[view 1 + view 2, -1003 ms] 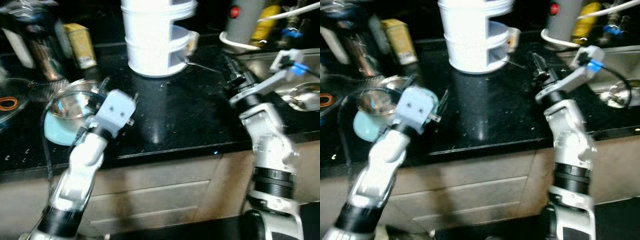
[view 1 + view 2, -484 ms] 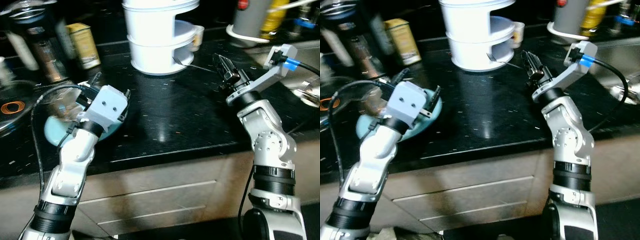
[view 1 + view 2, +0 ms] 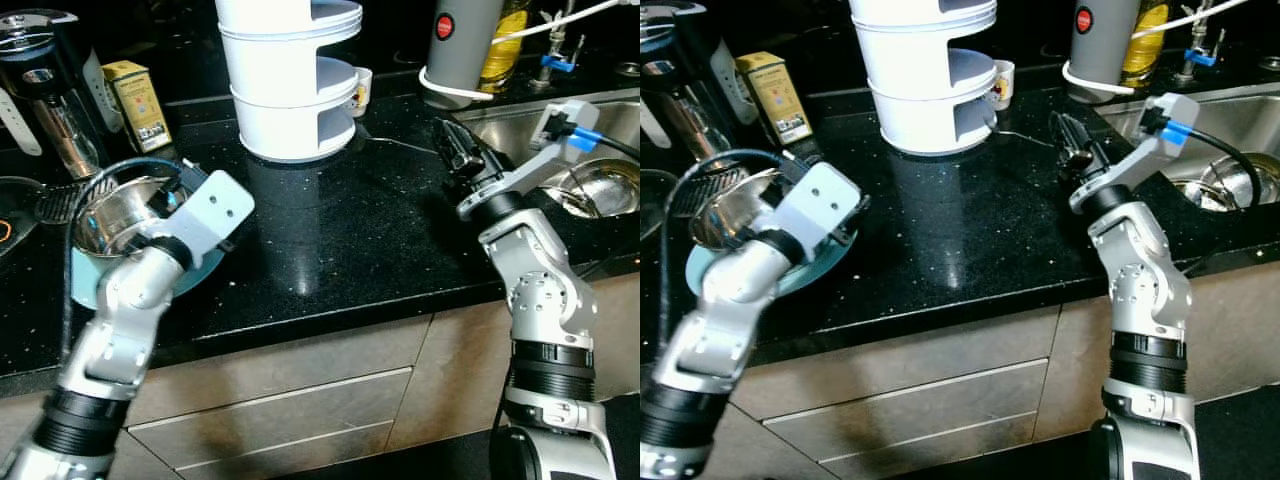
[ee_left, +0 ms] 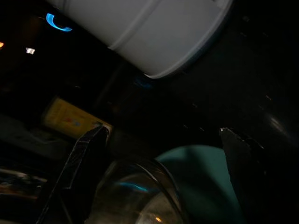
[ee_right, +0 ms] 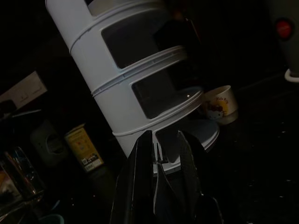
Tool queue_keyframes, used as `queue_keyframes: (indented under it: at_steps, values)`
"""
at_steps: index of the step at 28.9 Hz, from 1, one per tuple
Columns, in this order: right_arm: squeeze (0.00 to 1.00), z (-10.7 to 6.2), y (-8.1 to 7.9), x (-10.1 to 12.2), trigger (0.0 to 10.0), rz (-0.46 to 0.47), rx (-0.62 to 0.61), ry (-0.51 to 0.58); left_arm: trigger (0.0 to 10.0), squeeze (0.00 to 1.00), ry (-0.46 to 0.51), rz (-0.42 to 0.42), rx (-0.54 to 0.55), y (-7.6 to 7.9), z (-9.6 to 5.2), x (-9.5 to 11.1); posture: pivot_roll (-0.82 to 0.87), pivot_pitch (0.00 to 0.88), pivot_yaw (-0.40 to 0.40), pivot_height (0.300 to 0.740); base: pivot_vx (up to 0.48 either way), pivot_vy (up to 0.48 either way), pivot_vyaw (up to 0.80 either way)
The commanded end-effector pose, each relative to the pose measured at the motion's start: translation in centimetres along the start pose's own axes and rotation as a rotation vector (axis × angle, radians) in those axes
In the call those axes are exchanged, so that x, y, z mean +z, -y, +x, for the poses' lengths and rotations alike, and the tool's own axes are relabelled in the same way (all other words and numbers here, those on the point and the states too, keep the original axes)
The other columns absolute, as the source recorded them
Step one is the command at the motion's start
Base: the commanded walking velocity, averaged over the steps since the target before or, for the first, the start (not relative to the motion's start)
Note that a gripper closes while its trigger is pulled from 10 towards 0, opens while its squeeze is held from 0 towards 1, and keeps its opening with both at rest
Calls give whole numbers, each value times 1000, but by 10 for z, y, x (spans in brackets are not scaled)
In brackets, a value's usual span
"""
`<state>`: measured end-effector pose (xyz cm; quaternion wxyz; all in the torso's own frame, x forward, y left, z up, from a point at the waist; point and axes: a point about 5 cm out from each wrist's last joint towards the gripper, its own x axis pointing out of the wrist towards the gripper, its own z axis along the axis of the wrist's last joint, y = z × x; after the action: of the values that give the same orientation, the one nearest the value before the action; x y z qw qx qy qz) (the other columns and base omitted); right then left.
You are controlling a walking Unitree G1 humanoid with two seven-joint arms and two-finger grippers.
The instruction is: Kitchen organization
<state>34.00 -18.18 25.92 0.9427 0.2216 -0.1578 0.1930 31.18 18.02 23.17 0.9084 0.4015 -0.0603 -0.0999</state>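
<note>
My left gripper grabs the bowl by its thin rim (image 4: 161, 182) next, since the bowl's round body is wider than my open fingers.
A steel bowl (image 3: 112, 212) sits on a teal plate (image 3: 88, 286) at the left of the black counter (image 3: 330, 240). My left gripper (image 4: 161, 133) is open at the bowl's near right side, its fingers spread wide on either side of the rim (image 4: 140, 170) without touching it. My right gripper (image 3: 458, 152) hovers over the counter's right part, near the sink, pointing towards the white tiered rack (image 3: 290, 90). Its fingers (image 5: 140, 177) are shut on a fork.
A small mug (image 3: 360, 90) stands beside the rack. A yellow box (image 3: 135, 100) and a coffee press (image 3: 45, 90) stand at the back left. A grey flask (image 3: 460, 45) stands at the back right. The sink (image 3: 520, 125) holds a steel bowl (image 3: 600, 190).
The camera has shifted and the picture has sharpened. My left gripper has stayed at the steel bowl. My right gripper has kept its place over the counter.
</note>
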Motion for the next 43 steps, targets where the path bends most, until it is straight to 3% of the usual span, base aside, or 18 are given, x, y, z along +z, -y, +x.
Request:
queue_keyframes:
  at_steps: [1, 12, 20, 26, 35, 36, 37, 38, 43]
  values:
    - [0, 0, -2, -1, 10000, -3, 12, -8, 10000, 0, -41, 7, -51, -1, -2, -3, 26, 0, 13, 736, 0, 0, 0]
    - [0, 1, -3, -2, 10000, -18, 15, -14, 10000, 0, -202, 30, -313, 0, -22, -9, 26, 0, 13, 736, 0, 0, 0]
    - [0, 0, -3, -2, 10000, -22, 14, -20, 10000, 0, -305, 61, -378, -15, -35, -14, 29, 0, 13, 736, 0, 0, 0]
    - [0, 1, -3, -4, 10000, -19, 15, -24, 10000, 0, -375, 73, -367, -25, -41, -21, 37, 0, 11, 736, 0, 0, 0]
    - [0, 1, -4, -5, 10000, -20, 18, -26, 10000, 0, -412, 50, -423, -19, -46, -24, 36, 0, 11, 736, 0, 0, 0]
    - [0, 1, -3, -5, 10000, -21, 17, -26, 4784, 0, -413, 48, -429, -19, -46, -24, 36, 0, 11, 736, 0, 0, 0]
    - [0, 1, -3, -5, 10000, -21, 17, -26, 4784, 0, -413, 48, -429, -19, -46, -24, 36, 0, 11, 736, 0, 0, 0]
    - [0, 1, -3, -4, 10000, -22, 16, -26, 0, 0, -412, 39, -435, -18, -47, -23, 33, 0, 12, 736, 0, 0, 0]
    - [0, 1, -3, -5, 10000, -22, 15, -27, 0, 0, -409, 31, -448, -17, -47, -22, 33, 0, 11, 736, 0, 0, 0]
